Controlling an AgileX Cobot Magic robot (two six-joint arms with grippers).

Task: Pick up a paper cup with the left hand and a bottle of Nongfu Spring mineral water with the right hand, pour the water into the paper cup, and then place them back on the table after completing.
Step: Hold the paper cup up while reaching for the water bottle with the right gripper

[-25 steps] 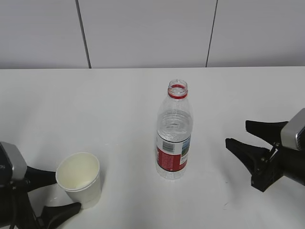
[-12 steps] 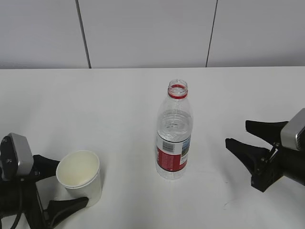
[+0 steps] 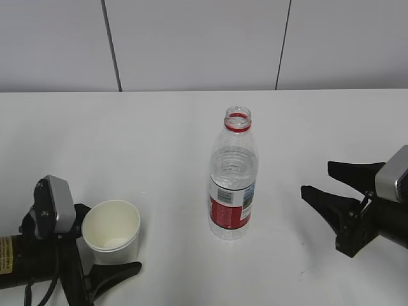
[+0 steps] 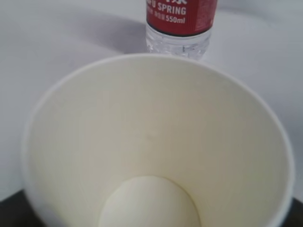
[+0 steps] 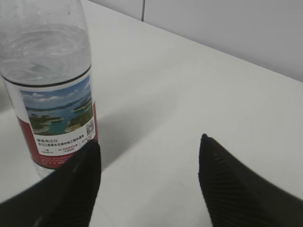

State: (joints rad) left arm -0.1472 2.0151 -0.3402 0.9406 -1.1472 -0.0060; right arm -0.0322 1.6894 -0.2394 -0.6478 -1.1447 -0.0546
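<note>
I need to grab the clear bottle around its labelled lower body point(image 3: 231, 205) with my right gripper next, since the bottle stands uncapped with water up to its shoulder point(image 3: 234, 162).
A white paper cup point(image 3: 111, 229) stands upright at the front left of the white table point(image 3: 159, 134). My left gripper point(image 3: 116, 247) is open with one black finger on each side of the cup; the cup point(image 4: 156, 142) fills the left wrist view and hides most of the fingers. It looks empty. An uncapped clear Nongfu Spring bottle point(image 3: 233, 185) with a red label stands mid-table and holds water point(image 3: 233, 167). It also shows in the left wrist view point(image 4: 180, 23). My right gripper point(image 3: 317, 178) is open and empty, to the right of the bottle point(image 5: 49, 85), in the right wrist view point(image 5: 150, 141) too.
A pale panelled wall point(image 3: 191, 44) runs behind the table's far edge. Bare tabletop lies between cup and bottle and between bottle and right gripper.
My left arm has slid to the right, bringing its fingers along both sides of the cup; the cup shifted slightly right. The right arm and the bottle have not moved.
</note>
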